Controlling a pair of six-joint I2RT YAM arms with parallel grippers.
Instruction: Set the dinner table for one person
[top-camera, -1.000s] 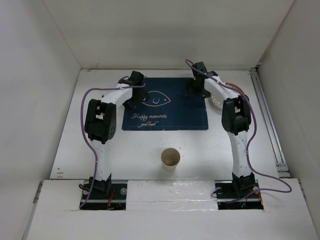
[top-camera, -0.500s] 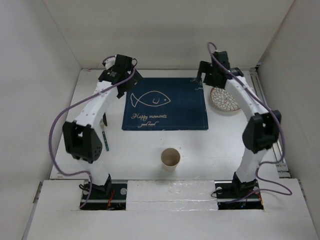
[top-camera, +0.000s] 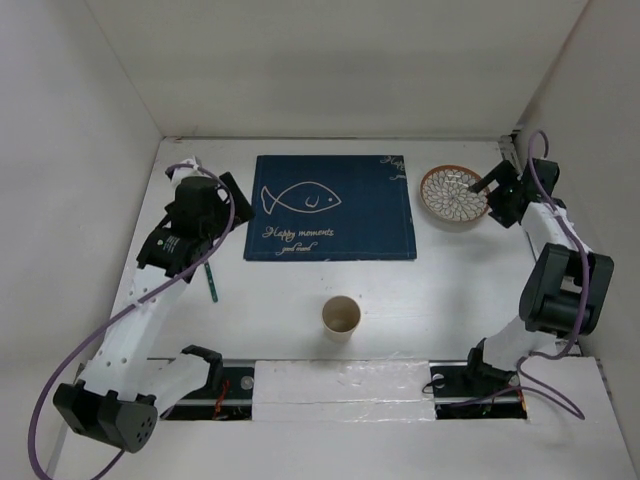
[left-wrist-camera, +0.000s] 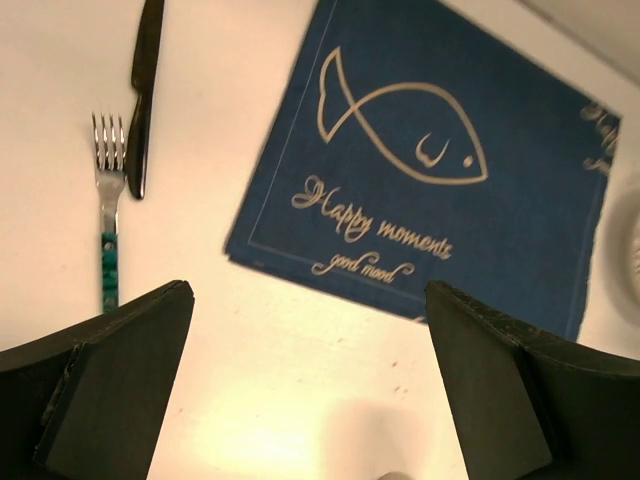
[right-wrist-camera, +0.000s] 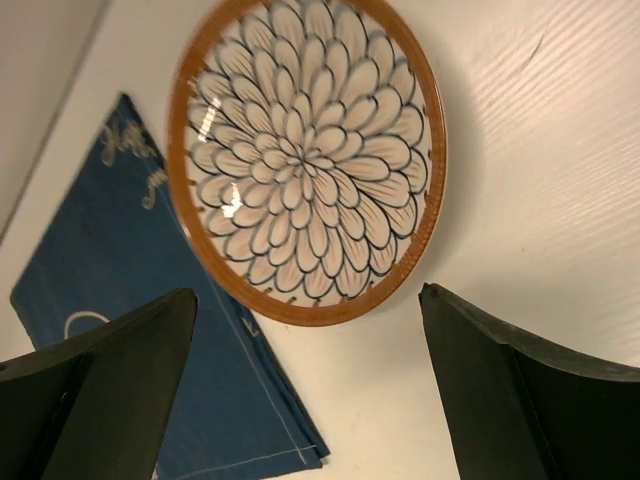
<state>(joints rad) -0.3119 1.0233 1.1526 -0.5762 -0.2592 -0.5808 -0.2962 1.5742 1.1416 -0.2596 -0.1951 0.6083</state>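
The base of the flower-patterned plate should stay free to settle on the placemat (top-camera: 330, 208). My right gripper needs to reach the plate and grab its orange rim (top-camera: 484, 211).
The white dinner table (top-camera: 420, 290) carries a navy placemat (top-camera: 330, 208) with a white fish drawing, lying flat at the far middle. An orange-rimmed plate (top-camera: 455, 195) with a petal pattern sits on the table just right of the mat. A paper cup (top-camera: 341, 316) stands upright in front of the mat. A fork (top-camera: 211, 283) with a teal handle lies left of the mat. In the left wrist view the fork (left-wrist-camera: 108, 200) lies beside a dark knife (left-wrist-camera: 143, 90). My left gripper (top-camera: 228, 192) is open and empty above the table left of the mat. My right gripper (top-camera: 490, 195) is open and empty, just right of the plate (right-wrist-camera: 310, 155).
White walls close in the table on the left, back and right. A metal rail (top-camera: 540, 250) runs along the right edge. The placemat's corner (right-wrist-camera: 130, 330) lies close beside the plate. The arm bases stand at the near edge.
Both arms have swung outward from the placemat's far corners. The left gripper has come nearer, left of the mat. The right gripper has moved to the right of the plate.
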